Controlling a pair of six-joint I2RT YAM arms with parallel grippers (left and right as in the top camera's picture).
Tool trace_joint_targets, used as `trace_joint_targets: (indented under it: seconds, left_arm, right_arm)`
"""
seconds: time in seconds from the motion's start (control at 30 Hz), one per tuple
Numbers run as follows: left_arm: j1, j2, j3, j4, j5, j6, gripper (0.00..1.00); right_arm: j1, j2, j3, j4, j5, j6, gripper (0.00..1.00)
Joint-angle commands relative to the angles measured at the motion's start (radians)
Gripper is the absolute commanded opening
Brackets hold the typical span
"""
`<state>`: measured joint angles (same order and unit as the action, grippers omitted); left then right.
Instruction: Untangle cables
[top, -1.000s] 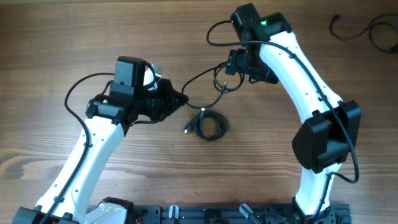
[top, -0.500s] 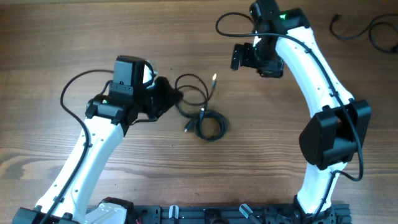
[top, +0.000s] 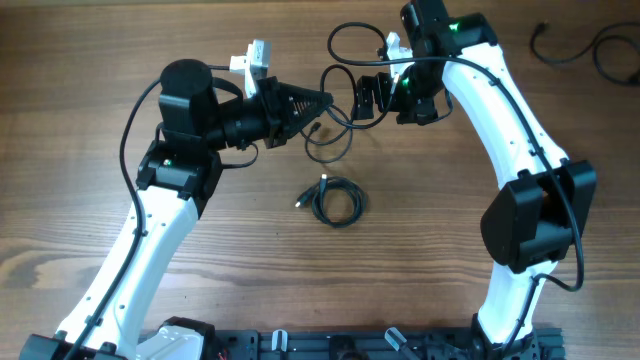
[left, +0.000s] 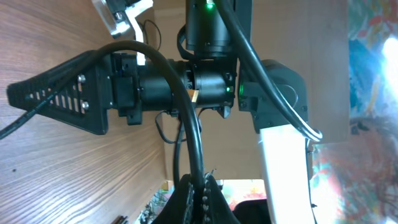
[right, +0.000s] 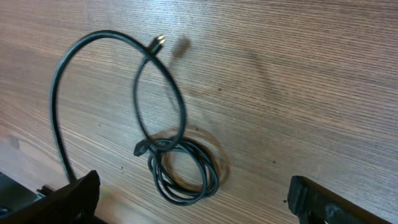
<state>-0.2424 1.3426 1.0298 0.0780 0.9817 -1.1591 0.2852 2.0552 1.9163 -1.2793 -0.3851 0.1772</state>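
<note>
The loose piece of cable (top: 328, 146) has its plug end free and its loop beside my left gripper. My right gripper next needs to grab the piece of cable by that loop to stretch it out and then lay it beside the other cable on the far right of the table.
A coiled bundle of thin black cable (top: 336, 201) lies on the table's middle; it also shows in the right wrist view (right: 184, 168). My left gripper (top: 320, 101) is held above the table and is shut on a loose cable strand (top: 328, 146) that hangs in a loop under it, plug end (top: 315, 128) free. In the left wrist view the jaws (left: 200, 198) pinch this strand (left: 189, 118). My right gripper (top: 362, 98) is open and empty, just right of the left gripper's tip. Its fingers (right: 199, 199) spread wide above the bundle, with the strand's loop (right: 99, 43) below.
More black cables (top: 575, 45) lie at the table's far right corner. The wooden table (top: 80, 90) extends to the left and front. Thick black arm wires (top: 350, 40) arch near the right wrist. The arm bases stand at the front edge.
My left gripper has lifted and swung toward the far side and right, carrying the strand off the table. My right gripper has moved left, close to the left gripper's tip, staying open.
</note>
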Motion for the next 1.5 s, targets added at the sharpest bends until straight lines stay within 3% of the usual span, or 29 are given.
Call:
trace_joint_targets:
  seconds: [0.0,0.17,0.3,0.4,0.47,0.93,1.07,1.23,1.33,1.4,1.47]
  left_arm:
    - [0.003,-0.014,0.014,0.093,0.126,-0.083,0.04]
    - [0.003,-0.014,0.014,0.148,0.248,-0.100,0.04]
    - [0.003,-0.014,0.014,0.259,0.306,-0.140,0.04]
    - [0.003,-0.014,0.014,0.259,0.312,-0.136,0.04]
    - [0.003,-0.014,0.014,0.259,0.312,-0.135,0.04]
    - [0.043,-0.013,0.014,0.249,0.275,-0.128,0.04]
    - [0.043,0.014,0.014,0.194,0.256,-0.129,0.04]
    - [0.043,0.017,0.014,0.200,0.290,-0.198,0.04]
    - [0.043,0.017,0.014,0.230,0.304,-0.212,0.04]
    - [0.043,0.017,0.014,0.248,0.303,-0.219,0.04]
    - [0.043,0.017,0.014,0.248,0.304,-0.250,0.04]
  right_arm:
    - [0.003,0.016,0.006,0.023,-0.019,-0.016,1.00]
    - [0.001,0.016,0.006,0.040,0.174,0.191,0.99]
    - [0.001,0.016,0.006,0.045,0.114,0.189,1.00]
    - [0.002,0.016,0.006,0.047,0.069,0.186,1.00]
    - [0.002,0.016,0.006,0.035,0.043,0.106,1.00]
    - [0.002,0.016,0.006,-0.079,0.041,-0.053,1.00]
    - [0.002,0.016,0.006,-0.080,-0.084,-0.137,1.00]
    - [0.002,0.017,0.006,-0.060,0.064,-0.095,1.00]
    - [0.002,0.017,0.006,-0.067,0.068,-0.106,0.97]
    - [0.003,0.017,0.006,-0.090,0.039,-0.160,0.87]
    - [0.003,0.017,0.006,-0.096,0.019,-0.177,0.86]
